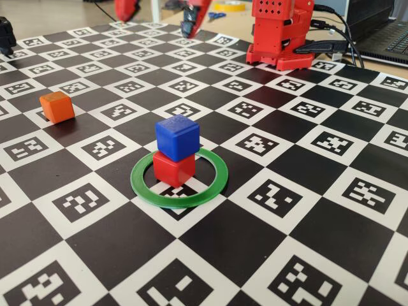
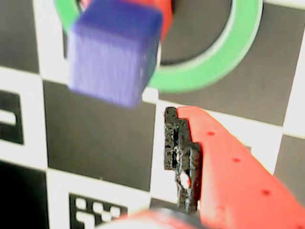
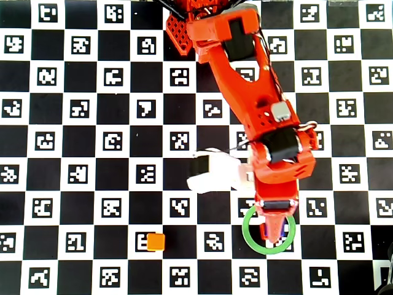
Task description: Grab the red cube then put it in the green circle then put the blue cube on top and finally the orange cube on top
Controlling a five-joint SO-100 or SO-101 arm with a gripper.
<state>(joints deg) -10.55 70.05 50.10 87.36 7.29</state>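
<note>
My gripper grips the orange cube [image 1: 57, 106] by its opposite sides next, to top off the stack on the blue cube [image 1: 177, 137].
The blue cube [image 1: 177, 137] sits on the red cube [image 1: 173, 169] inside the green circle [image 1: 178, 202], slightly turned and offset on it. The orange cube [image 1: 57, 106] lies alone on the board to the left; it also shows in the overhead view [image 3: 156, 241]. My gripper [image 1: 159, 25] hangs high above the board, jaws apart and empty. In the wrist view the blue cube [image 2: 112, 52] is at upper left with a sliver of the red cube [image 2: 165, 19] behind it and the green circle [image 2: 228, 52] around them. One padded finger [image 2: 178, 157] shows at right. In the overhead view the gripper [image 3: 273, 232] covers the stack inside the circle [image 3: 245, 230].
The board is a black-and-white checker of printed markers [image 1: 287, 197]. The red arm base [image 1: 280, 32] stands at the back, with cables and a laptop [image 1: 382, 32] behind it to the right. A black object [image 1: 5, 35] sits at the far left edge.
</note>
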